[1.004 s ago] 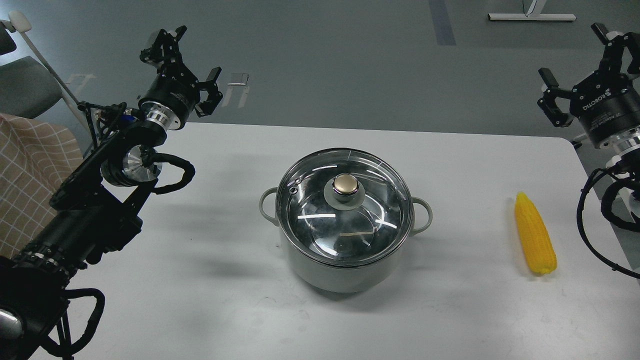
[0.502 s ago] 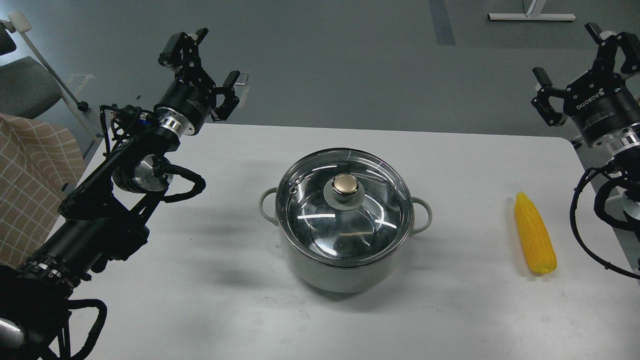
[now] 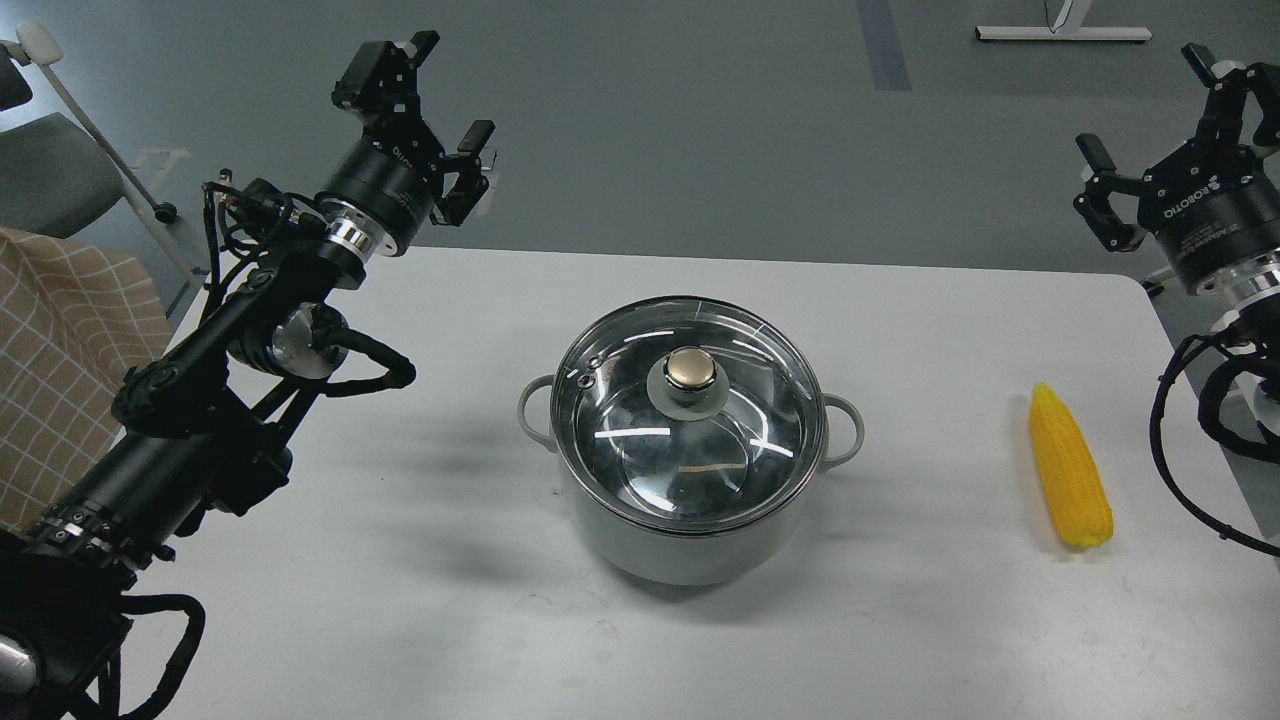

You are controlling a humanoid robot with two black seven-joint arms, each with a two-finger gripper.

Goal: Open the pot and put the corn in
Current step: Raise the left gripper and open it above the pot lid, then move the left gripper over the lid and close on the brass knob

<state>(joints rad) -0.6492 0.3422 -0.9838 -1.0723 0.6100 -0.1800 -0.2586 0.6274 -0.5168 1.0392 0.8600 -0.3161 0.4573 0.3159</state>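
Note:
The glass lid spreads far too wide for the robot's fingers, so the left gripper needs to grip it next by its narrow gold knob.
The pale grey-green pot stands in the middle of the white table. Its glass lid is on, with the gold knob on top. The yellow corn lies on the table to the right of the pot, its point facing away from me. My left gripper is open and empty, raised beyond the table's far left edge. My right gripper is open and empty, raised above the far right corner, well behind the corn.
A grey chair and a beige checked cloth are at the left, off the table. A white stand base sits on the floor at the far right.
My left gripper has risen and moved right, toward the pot's side. My right gripper has not moved. The pot, lid and corn have not moved.

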